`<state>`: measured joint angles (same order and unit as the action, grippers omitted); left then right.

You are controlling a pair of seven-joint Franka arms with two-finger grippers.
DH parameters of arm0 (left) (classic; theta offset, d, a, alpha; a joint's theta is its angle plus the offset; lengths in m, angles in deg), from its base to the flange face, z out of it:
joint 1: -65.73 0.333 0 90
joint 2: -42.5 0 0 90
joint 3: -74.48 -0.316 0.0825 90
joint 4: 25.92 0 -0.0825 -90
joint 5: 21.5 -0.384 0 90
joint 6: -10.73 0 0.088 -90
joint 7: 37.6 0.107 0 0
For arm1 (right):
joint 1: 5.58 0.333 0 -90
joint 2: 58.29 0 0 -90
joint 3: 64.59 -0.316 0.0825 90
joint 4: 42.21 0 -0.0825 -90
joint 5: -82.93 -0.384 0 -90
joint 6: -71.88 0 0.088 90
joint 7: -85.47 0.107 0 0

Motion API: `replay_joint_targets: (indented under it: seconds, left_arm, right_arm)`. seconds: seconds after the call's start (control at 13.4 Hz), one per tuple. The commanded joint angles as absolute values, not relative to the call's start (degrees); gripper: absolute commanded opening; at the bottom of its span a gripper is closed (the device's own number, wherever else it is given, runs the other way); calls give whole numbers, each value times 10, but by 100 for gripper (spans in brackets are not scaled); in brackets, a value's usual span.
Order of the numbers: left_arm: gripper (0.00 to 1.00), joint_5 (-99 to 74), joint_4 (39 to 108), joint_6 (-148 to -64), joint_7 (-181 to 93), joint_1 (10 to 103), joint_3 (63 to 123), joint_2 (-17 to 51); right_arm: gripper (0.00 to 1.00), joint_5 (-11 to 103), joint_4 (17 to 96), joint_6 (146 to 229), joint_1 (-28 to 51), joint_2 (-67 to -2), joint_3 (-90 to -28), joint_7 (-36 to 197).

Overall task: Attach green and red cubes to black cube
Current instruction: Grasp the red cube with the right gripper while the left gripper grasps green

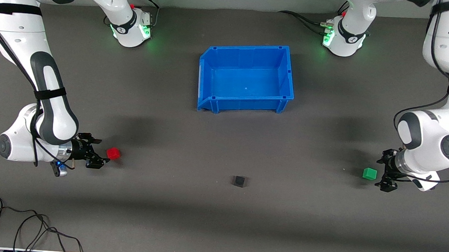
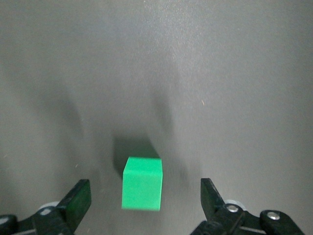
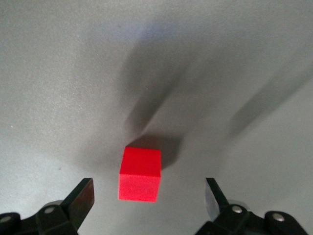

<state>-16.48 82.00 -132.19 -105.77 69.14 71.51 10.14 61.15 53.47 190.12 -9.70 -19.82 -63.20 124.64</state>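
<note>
My right gripper will grab the red cube (image 1: pixel 113 153) by its opposite sides next, to attach it to the black cube (image 1: pixel 239 181).
The green cube (image 1: pixel 369 173) lies on the grey mat near the left arm's end of the table. My left gripper (image 1: pixel 382 173) is low beside it and open, its fingers apart from the cube. In the left wrist view the green cube (image 2: pixel 142 183) sits just ahead of the open left gripper (image 2: pixel 145 196), untouched. The red cube (image 1: pixel 113 153) lies toward the right arm's end, and my right gripper (image 1: pixel 99 153) stands open beside it. The right wrist view shows the red cube (image 3: pixel 140 174) ahead of the open right gripper (image 3: pixel 149 196). The black cube (image 1: pixel 239 181) rests alone between them, slightly nearer the front camera.
A blue bin (image 1: pixel 242 103) with nothing in it stands mid-table, farther from the front camera than the cubes. Loose black cables (image 1: pixel 24 226) lie at the table's near edge toward the right arm's end.
</note>
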Motion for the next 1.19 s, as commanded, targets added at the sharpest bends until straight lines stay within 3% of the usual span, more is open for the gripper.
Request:
replay_joint_targets:
  seconds: [0.0, 0.52, 1.12]
  left_arm:
    - [97, -161, 806, -1341, -1067, 693, 715, 82]
    - [85, -161, 792, -1347, -1059, 695, 715, 58]
    - [87, -166, 796, -1345, -1056, 687, 716, 56]
  right_arm:
    - [100, 576, 530, 1916, -97, -182, -632, 1230]
    - [98, 559, 531, 1927, -96, -164, -632, 1209]
    - [19, 559, 531, 1919, -92, -168, -634, 1211]
